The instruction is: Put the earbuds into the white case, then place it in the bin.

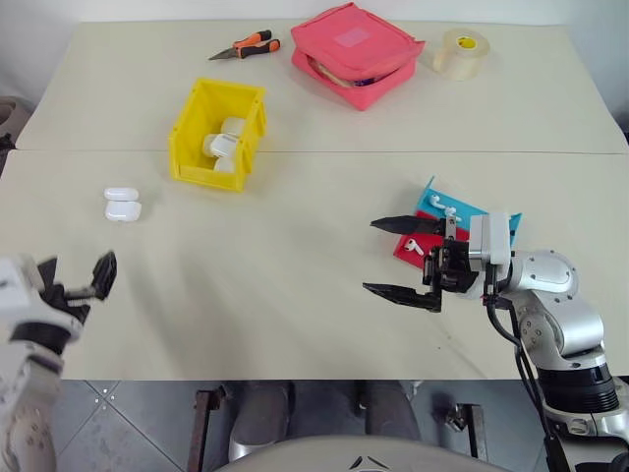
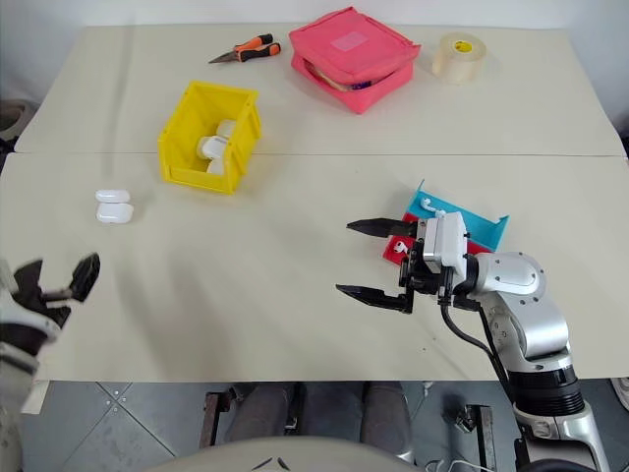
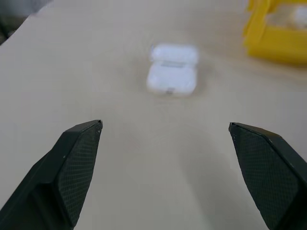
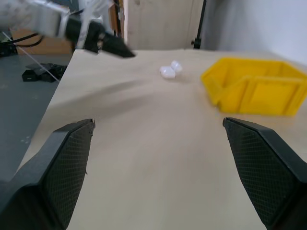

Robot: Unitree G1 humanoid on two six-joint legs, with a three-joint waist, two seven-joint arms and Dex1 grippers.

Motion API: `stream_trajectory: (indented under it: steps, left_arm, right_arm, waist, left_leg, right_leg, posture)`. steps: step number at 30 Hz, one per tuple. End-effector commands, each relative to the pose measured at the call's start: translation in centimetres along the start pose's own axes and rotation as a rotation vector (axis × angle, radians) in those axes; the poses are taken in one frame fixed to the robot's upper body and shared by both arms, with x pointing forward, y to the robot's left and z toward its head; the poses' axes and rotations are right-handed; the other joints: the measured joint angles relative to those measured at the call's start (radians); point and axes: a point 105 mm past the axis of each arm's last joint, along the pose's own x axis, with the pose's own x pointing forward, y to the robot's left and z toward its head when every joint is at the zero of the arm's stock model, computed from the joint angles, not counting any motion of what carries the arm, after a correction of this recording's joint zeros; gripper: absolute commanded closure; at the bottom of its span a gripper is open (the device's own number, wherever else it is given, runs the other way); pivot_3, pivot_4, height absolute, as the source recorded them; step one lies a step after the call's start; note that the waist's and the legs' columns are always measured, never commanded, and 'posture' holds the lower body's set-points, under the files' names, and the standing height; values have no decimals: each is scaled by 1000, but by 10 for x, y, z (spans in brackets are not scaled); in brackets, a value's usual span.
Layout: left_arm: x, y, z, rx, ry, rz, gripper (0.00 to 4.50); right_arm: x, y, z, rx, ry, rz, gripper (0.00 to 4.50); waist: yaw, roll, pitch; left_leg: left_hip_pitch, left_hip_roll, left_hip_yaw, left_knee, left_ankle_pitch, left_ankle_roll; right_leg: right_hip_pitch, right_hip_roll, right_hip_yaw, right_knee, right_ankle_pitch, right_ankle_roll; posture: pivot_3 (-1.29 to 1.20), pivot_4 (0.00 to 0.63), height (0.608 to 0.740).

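Observation:
The left gripper needs to grab the white case next by the facing sides of its deeper body (image 1: 123, 210), because the flipped-open lid (image 1: 121, 194) is a slim, rounded bar.
The white case (image 1: 123, 204) lies on the table at the left with its lid flipped open, also seen as the case (image 3: 172, 74) ahead of my left gripper. That left gripper (image 1: 74, 276) hovers open near the table's front left edge, short of the case. The yellow bin (image 1: 218, 135) stands behind the case and holds several white cases. Small white earbuds (image 1: 433, 206) lie on the trays at the right. My right gripper (image 1: 370, 256) is open and empty, pointing left just beside those trays.
The earbuds rest on a shallow blue tray (image 1: 465, 208) and a red tray (image 1: 404, 247). At the back stand a pink pouch (image 1: 356, 54), a clear tape roll (image 1: 462, 52) and orange-handled pliers (image 1: 246, 46). A seam (image 1: 393, 152) runs across the table.

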Motion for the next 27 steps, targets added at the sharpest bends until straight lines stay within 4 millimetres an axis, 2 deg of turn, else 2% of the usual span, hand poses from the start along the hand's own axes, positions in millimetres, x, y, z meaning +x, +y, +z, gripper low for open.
stream_trajectory:
  steps: [1, 5, 10, 16, 27]
  left_arm:
    - [18, 6, 9, 38, 93, 7, 11]
    - [47, 14, 23, 73, 221, 52, 11]
    - [66, 17, 21, 16, 369, 66, 11]
    - [77, 18, 12, -33, 484, 65, 11]
    - [91, 16, 1, -8, 532, 27, 11]
  right_arm:
    - [-5, 0, 8, -14, -3, -6, 0]
    - [-7, -2, 8, -20, 8, -32, 0]
    - [-8, -1, 10, -29, 14, -66, 0]
    - [-9, 2, 11, -38, 18, -97, 0]
    - [-8, 4, 11, -50, 10, -155, 0]
  waist:
    - [-3, 0, 0]
    - [-10, 0, 0]
    - [-25, 0, 0]
    - [-25, 0, 0]
    - [-23, 0, 0]
  left_leg:
    - [0, 0, 0, 0, 0, 0]
    - [0, 0, 1, -1, 0, -1]
    - [0, 1, 2, -2, 0, -1]
    - [0, 2, 3, -2, 0, -3]
    - [0, 2, 9, -1, 0, -3]
  right_leg:
    - [0, 0, 0, 0, 0, 0]
    - [-2, 2, 2, 1, 0, 0]
    - [-2, 2, 2, 1, 0, 0]
    - [-3, 4, 2, 1, 0, 0]
    - [-3, 4, 3, 1, 0, 0]
  posture:
    - [0, 150, 740]
    - [0, 150, 740]
    - [0, 150, 740]
    - [0, 150, 740]
    - [0, 150, 740]
